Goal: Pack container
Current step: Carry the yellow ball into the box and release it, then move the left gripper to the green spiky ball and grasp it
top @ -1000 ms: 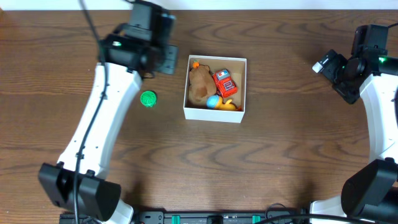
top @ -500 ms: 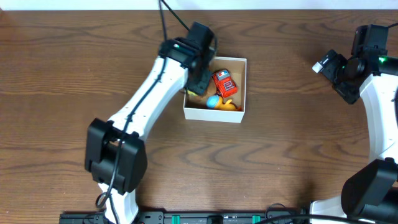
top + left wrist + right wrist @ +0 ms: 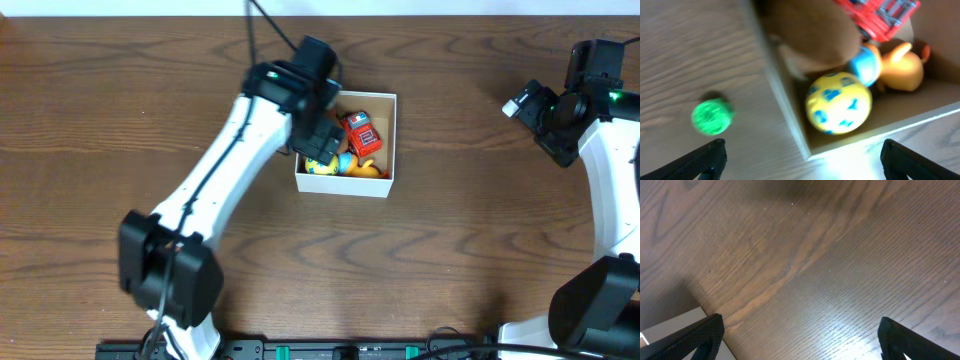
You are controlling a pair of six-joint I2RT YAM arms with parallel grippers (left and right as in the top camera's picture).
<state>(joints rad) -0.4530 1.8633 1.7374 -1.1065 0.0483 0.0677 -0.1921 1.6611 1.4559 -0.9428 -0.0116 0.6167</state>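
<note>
The left gripper should next grab the green ribbed toy by its round body, so that it can pack the toy into the white box.
The container is a small white box with a tan inside, at the table's middle. In it lie a brown plush, a red car, an orange duck, a small blue toy and a yellow ball with blue marks. My left gripper hangs open above the box's left wall, holding nothing. A green ball lies on the table just outside that wall; the arm hides it in the overhead view. My right gripper is open over bare wood at the far right.
The right arm stands folded near the table's right edge, well away from the box. Something flat and white shows at the lower left of the right wrist view.
The left arm swung from the table's back left over to the box. Its gripper has opened, and the yellow ball now lies in the box. The right arm has not moved.
</note>
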